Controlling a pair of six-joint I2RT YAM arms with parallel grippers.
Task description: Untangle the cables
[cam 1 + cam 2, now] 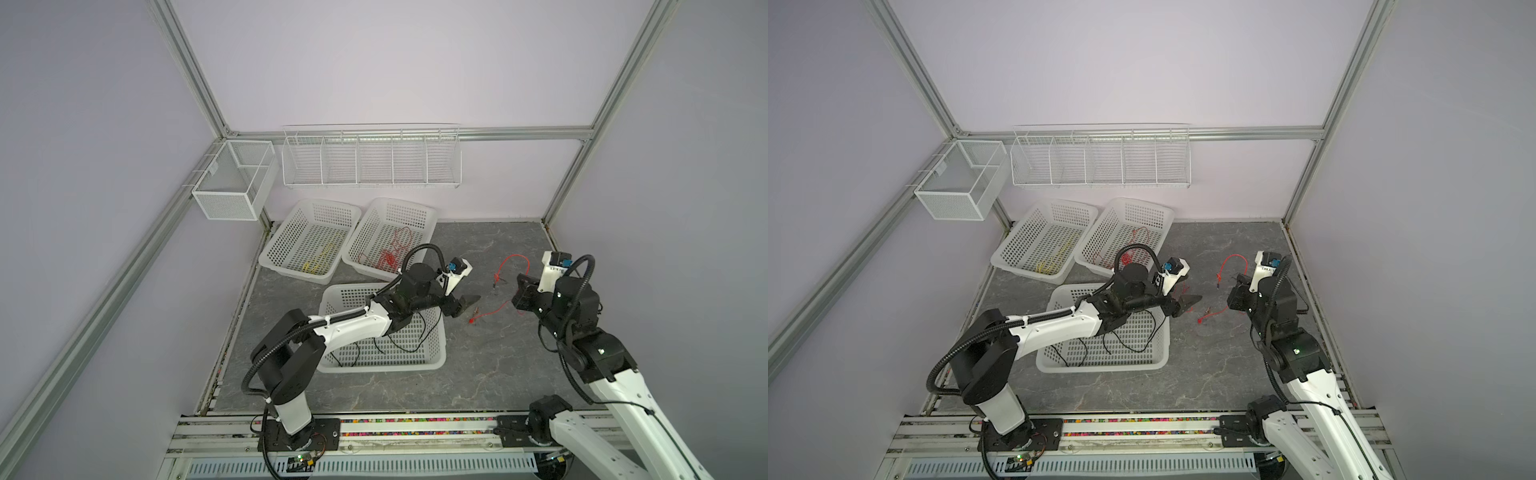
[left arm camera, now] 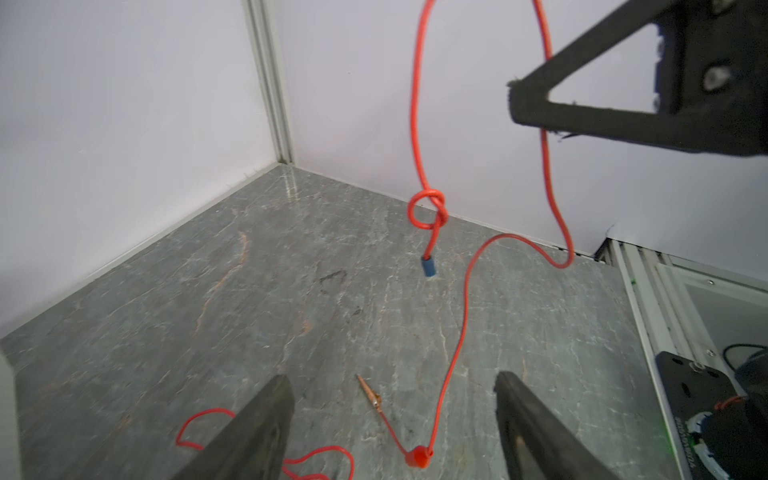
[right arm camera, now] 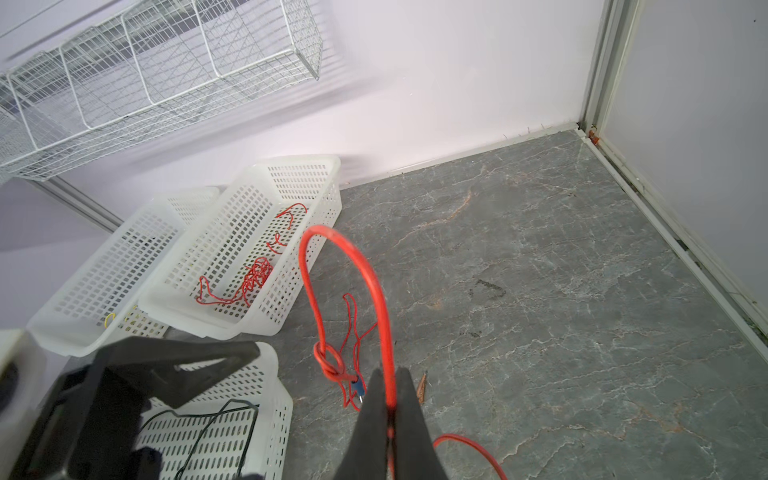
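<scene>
My left gripper picks up the red cable's trailing strand (image 2: 440, 411) by the red cap and copper clip next, away from my right gripper's hold, to put it in the white bin with the other red cables.
A red cable (image 3: 309, 266) rises in a loop off the grey table, and my right gripper (image 3: 390, 372) is shut on one strand of it. A knot (image 2: 428, 210) sits low on the loop's free strand, just above a blue end plug (image 2: 428, 266). The rest of the red cable (image 1: 490, 311) trails over the table to a copper clip (image 2: 370, 392) and a red cap (image 2: 417, 455). My left gripper (image 2: 392, 376) hovers open over that clip, holding nothing; in a top view the left gripper (image 1: 469, 302) is left of the right gripper (image 1: 520, 282).
Three white baskets stand at the left: one with yellow cables (image 1: 320, 259), one with red cables (image 1: 390, 257), and the nearest (image 1: 432, 361) with black cables under my left arm. A wire rack (image 1: 370, 160) and mesh box (image 1: 235, 178) hang on the walls.
</scene>
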